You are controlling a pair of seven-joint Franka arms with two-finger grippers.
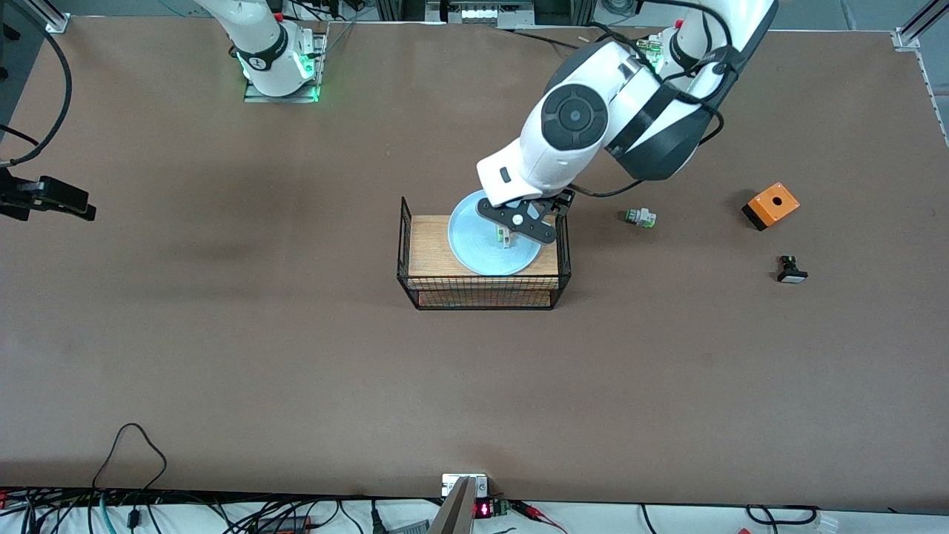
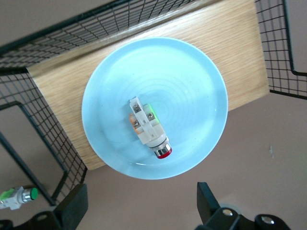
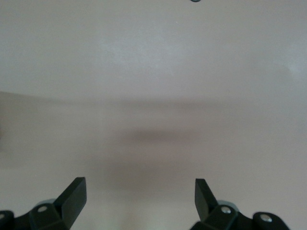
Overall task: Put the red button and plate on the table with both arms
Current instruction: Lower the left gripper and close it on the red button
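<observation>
The left gripper reaches the red button next and picks up its whitish body [image 2: 146, 121], leaving its red cap [image 2: 164, 152] free to place it on the tabletop.
The pale-blue plate [image 1: 474, 241] [image 2: 192, 81] lies on the wood top of a black wire rack [image 1: 482, 293] in the middle of the table [image 1: 296, 371]. On the plate's middle lies the red button [image 2: 149, 128], whitish with its red cap pointing toward the plate's rim. My left gripper [image 1: 517, 225] [image 2: 142, 201] hangs open just above the plate, over the red button, touching nothing. My right gripper [image 3: 140, 196] is open over bare table and empty; the front view shows it at the left edge.
The rack has raised wire sides [image 2: 33, 120] at both ends. On the table toward the left arm's end lie a green-capped button [image 1: 639, 217] [image 2: 19, 196], an orange box [image 1: 771, 205] and a black-and-white button [image 1: 791, 270]. My black right gripper juts in at the right arm's end.
</observation>
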